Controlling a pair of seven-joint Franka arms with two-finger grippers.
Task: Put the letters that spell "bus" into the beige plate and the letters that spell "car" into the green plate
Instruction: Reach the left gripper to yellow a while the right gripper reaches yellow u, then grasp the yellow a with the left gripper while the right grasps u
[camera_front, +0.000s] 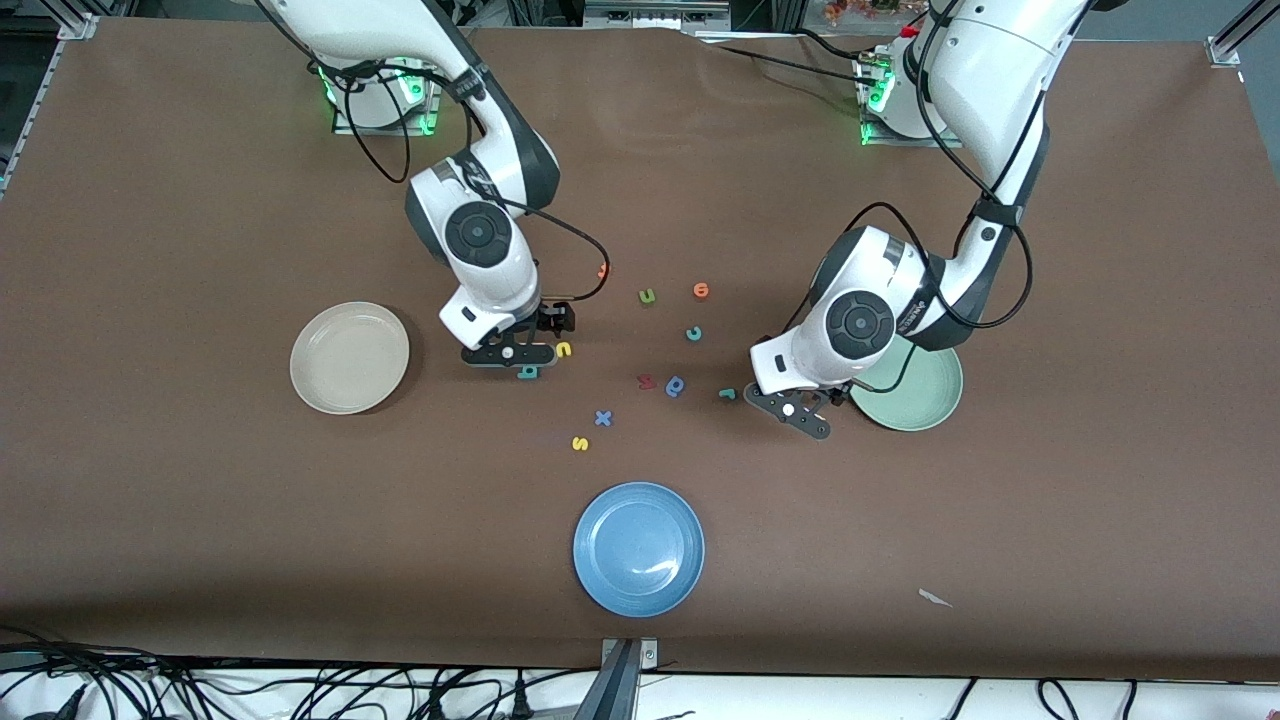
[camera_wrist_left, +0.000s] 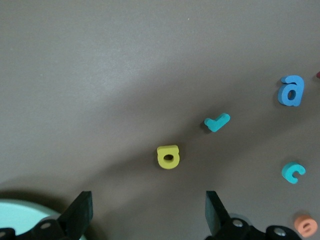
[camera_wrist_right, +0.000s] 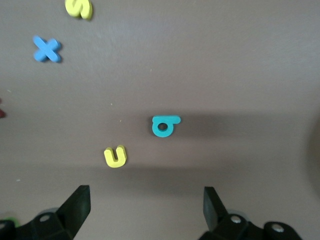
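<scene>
My right gripper is to grab the yellow "u" by its two arms next, to spell "bus" in the beige plate (camera_front: 349, 357).
My right gripper (camera_front: 512, 354) hangs open over the table beside the beige plate (camera_front: 349, 357). Just off its fingers lie the teal "b" (camera_wrist_right: 164, 125) and the yellow "u" (camera_wrist_right: 115, 156). The yellow "s" (camera_front: 580, 443) lies nearer the front camera. My left gripper (camera_front: 798, 410) hangs open beside the green plate (camera_front: 915, 392), whose rim the arm partly covers. The yellow "a" (camera_wrist_left: 168, 156) lies just ahead of its open fingers, and the thin teal "r" (camera_wrist_left: 217, 122) and the teal "c" (camera_wrist_left: 293, 172) lie past it. Both plates hold nothing.
A blue plate (camera_front: 639, 548) sits near the front edge. Between the arms lie a blue "x" (camera_front: 603, 418), a blue round letter (camera_front: 675, 386), a red letter (camera_front: 646, 381), an olive "u" (camera_front: 647, 296), an orange "e" (camera_front: 701, 290) and another orange letter (camera_front: 603, 268).
</scene>
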